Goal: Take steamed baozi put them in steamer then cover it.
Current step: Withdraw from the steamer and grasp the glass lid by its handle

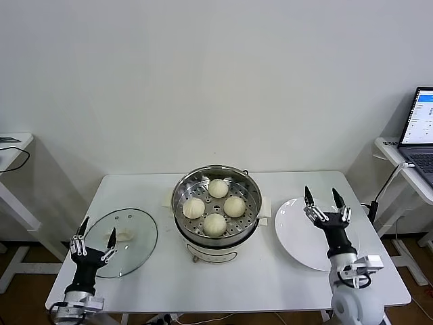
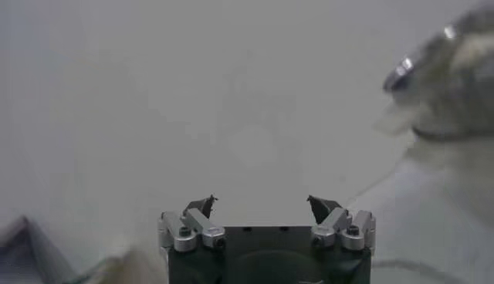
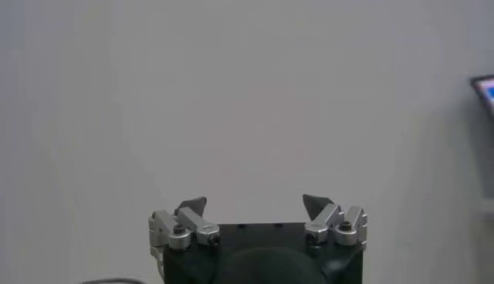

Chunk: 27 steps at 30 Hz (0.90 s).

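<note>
My left gripper is to take hold of the glass lid by its white handle [image 1: 123, 235] next. Then it should cover the steamer full of baozi [image 1: 216, 202] with the lid.
The steel steamer [image 1: 252, 218] stands at the table's middle, uncovered. Several cream-white baozi lie on its perforated tray, among them one at the back [image 1: 218, 187], one at the left [image 1: 193, 207] and one at the front [image 1: 214, 223]. The glass lid [image 1: 135, 252] with a white handle lies flat on the table to the steamer's left. My left gripper [image 1: 97, 231] is open and empty, fingers up, above the lid's near edge; it also shows in the left wrist view [image 2: 263, 204]. My right gripper [image 1: 322, 197] is open and empty above the white plate [image 1: 294, 230]; it also shows in the right wrist view [image 3: 254, 204].
The white table [image 1: 270, 284] ends close in front of both arms. A laptop [image 1: 421, 132] sits on a side stand at the right. Another white stand [image 1: 10, 145] is at the left. The steamer's rim [image 2: 413, 65] shows blurred in the left wrist view.
</note>
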Available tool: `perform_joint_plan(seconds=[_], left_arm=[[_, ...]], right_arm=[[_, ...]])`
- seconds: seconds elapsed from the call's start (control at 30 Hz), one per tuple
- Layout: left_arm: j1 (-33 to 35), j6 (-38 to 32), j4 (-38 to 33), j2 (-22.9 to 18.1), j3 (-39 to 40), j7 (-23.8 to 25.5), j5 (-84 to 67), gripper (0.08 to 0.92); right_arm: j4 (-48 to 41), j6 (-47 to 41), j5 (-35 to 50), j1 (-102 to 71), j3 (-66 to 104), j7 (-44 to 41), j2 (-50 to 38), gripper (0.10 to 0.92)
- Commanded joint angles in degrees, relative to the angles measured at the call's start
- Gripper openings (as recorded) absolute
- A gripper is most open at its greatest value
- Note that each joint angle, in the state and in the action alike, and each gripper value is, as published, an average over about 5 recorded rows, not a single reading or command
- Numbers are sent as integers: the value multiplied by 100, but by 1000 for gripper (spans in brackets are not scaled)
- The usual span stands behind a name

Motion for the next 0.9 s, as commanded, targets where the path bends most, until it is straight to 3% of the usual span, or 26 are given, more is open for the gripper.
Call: perform_joint_plan(seconds=[0.03, 0.9], left_arm=[[-65, -533, 1158, 167, -81, -1191, 3688, 823], [-1248, 54, 2200, 188, 113, -1017, 3788, 823]], right_arm=[[25, 247, -155, -415, 144, 228, 554, 823], [-223, 303, -276, -319, 107, 178, 640, 823]])
